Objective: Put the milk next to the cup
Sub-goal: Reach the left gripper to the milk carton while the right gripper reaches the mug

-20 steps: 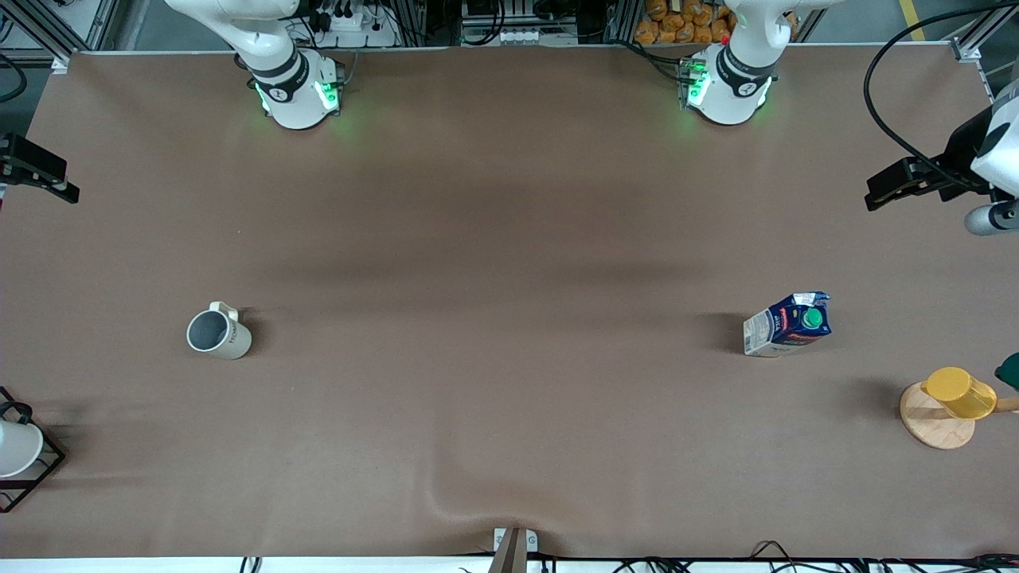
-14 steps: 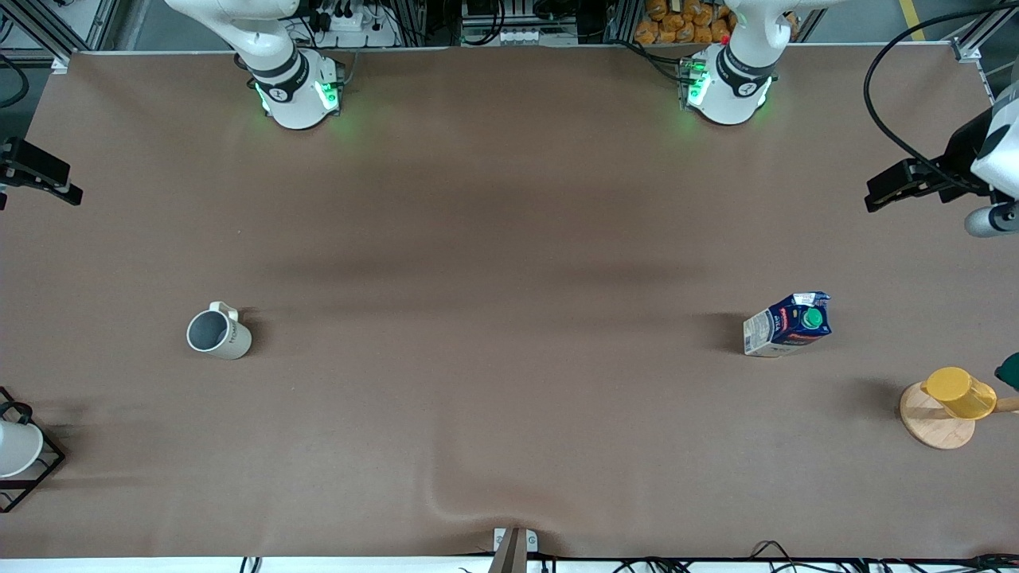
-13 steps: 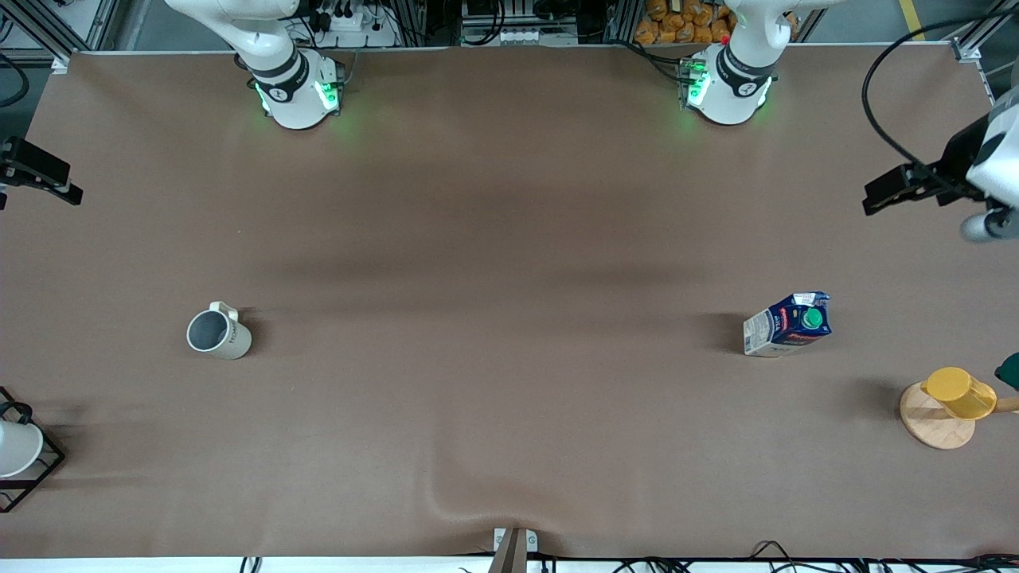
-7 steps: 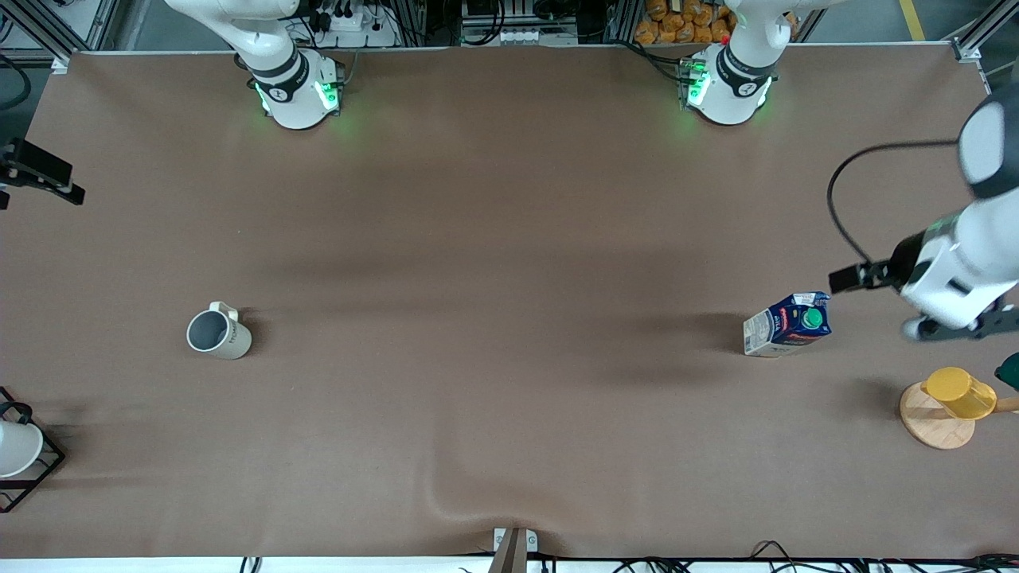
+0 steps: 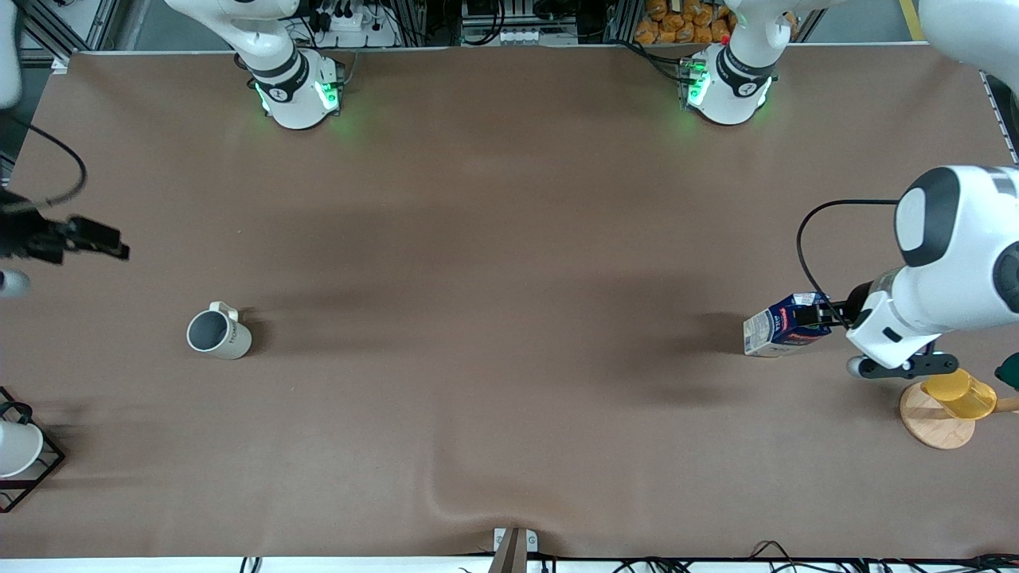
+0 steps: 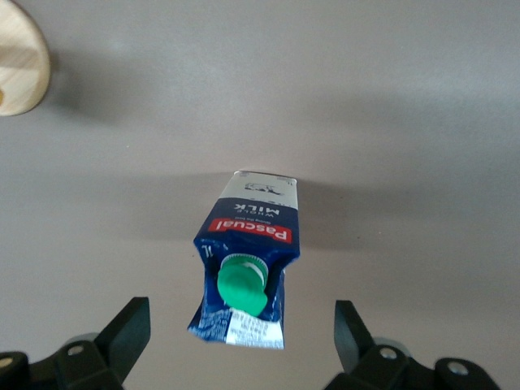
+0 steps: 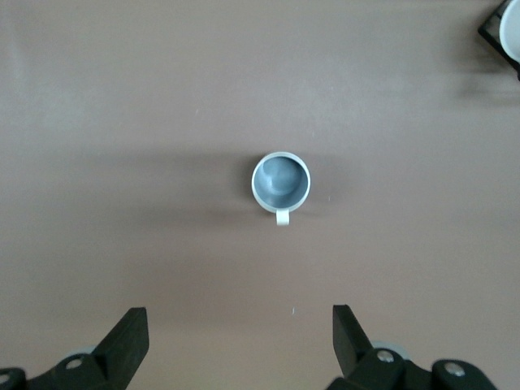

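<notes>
I should next grab the milk with my left gripper by its top end around the green cap (image 6: 242, 288). Then I will put the milk next to the cup.
The milk (image 5: 784, 325), a dark blue carton with a green cap and red band, stands on the table toward the left arm's end. My left gripper (image 5: 903, 366) hangs open and empty over the table beside it. In the left wrist view the milk (image 6: 246, 270) shows below, between the spread fingers of the left gripper (image 6: 241, 341). The cup (image 5: 216, 333), a cream mug with a grey inside, stands toward the right arm's end. My right gripper (image 5: 82, 248) is open and empty, high above the table. The right wrist view shows the cup (image 7: 280, 180) well below the right gripper (image 7: 240, 341).
A yellow cup (image 5: 959, 391) hangs on a wooden stand with a round base (image 5: 935, 430) near the milk, nearer the front camera; the base also shows in the left wrist view (image 6: 16, 69). A white cup in a black wire frame (image 5: 16, 454) stands at the right arm's end.
The left arm has swung in from the table's end and come down over the milk. The right arm has moved in toward the cup. Milk and cup have not moved.
</notes>
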Robot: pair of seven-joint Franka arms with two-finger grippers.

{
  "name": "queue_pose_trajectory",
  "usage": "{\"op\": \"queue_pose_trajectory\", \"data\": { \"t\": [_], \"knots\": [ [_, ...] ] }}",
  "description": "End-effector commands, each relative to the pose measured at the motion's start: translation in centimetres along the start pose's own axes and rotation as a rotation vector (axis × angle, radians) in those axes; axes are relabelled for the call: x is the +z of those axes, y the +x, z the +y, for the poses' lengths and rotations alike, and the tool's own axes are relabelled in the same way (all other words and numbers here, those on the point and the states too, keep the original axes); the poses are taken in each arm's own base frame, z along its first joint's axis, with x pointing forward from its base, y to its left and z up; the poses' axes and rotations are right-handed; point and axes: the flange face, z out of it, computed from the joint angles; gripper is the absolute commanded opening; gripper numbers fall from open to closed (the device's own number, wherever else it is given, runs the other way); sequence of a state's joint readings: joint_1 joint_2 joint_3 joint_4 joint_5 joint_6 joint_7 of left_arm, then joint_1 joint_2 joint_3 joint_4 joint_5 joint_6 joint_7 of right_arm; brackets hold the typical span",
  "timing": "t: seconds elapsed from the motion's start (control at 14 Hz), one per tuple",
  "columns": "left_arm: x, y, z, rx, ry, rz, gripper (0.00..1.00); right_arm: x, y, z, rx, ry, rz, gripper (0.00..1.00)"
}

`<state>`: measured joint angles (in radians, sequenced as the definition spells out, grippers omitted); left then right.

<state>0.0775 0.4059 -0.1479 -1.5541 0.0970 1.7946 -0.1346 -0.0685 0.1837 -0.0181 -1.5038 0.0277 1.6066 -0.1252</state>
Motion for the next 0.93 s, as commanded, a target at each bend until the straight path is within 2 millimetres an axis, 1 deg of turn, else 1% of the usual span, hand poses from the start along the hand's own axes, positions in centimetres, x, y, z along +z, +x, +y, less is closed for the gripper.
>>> {"op": "queue_pose_trajectory", "data": {
  "t": [0.0, 0.07, 0.14, 0.21, 0.29, 0.36, 0.43, 0.5, 0.57, 0.64, 0.71, 0.86],
  "knots": [
    [1.7, -0.3, -0.8, 0.028, 0.024, -0.008, 1.0, 5.5, 0.3, 1.0, -0.007, -0.007, 0.028, 1.0],
    [2.3, -0.4, -0.8, 0.031, 0.027, -0.02, 1.0, 7.5, 0.7, 2.2, -0.02, -0.008, 0.035, 1.0],
    [2.4, -0.5, -0.8, 0.035, 0.027, -0.022, 1.0, 9.4, 1.2, 4.1, -0.036, -0.005, 0.025, 1.0],
    [2.7, -0.5, -0.8, 0.035, 0.027, -0.026, 1.0, 11.2, 1.7, 5.5, -0.05, 0.0, 0.009, 1.0],
    [3.0, -0.6, -0.8, 0.036, 0.028, -0.034, 1.0, 12.4, 2.0, 6.4, -0.061, 0.0, 0.005, 1.0],
    [3.4, -0.7, -0.7, 0.036, 0.027, -0.042, 1.0, 13.7, 2.3, 6.7, -0.062, 0.003, -0.01, 1.0],
    [4.2, -0.5, -0.7, 0.037, 0.026, -0.052, 1.0, 15.0, 2.7, 6.8, -0.064, 0.004, -0.019, 0.96],
    [4.5, -0.3, -0.8, 0.036, 0.025, -0.054, 1.0, 16.6, 3.3, 7.4, -0.064, 0.003, -0.016, 0.94],
    [4.7, -0.3, -0.8, 0.035, 0.024, -0.053, 1.0, 18.4, 3.8, 8.0, -0.074, 0.004, -0.018, 0.9],
    [5.4, 0.0, -0.7, 0.038, 0.025, -0.059, 1.0, 19.4, 4.1, 8.1, -0.084, 0.005, -0.024, 0.83],
    [5.6, 0.1, -0.8, 0.037, 0.025, -0.059, 1.0, 20.5, 4.3, 8.0, -0.086, 0.008, -0.031, 0.76],
    [5.7, 0.2, -1.3, 0.028, 0.023, -0.058, 1.0, 23.9, 5.2, 8.4, -0.091, 0.007, -0.03, 0.72]
  ]
}}
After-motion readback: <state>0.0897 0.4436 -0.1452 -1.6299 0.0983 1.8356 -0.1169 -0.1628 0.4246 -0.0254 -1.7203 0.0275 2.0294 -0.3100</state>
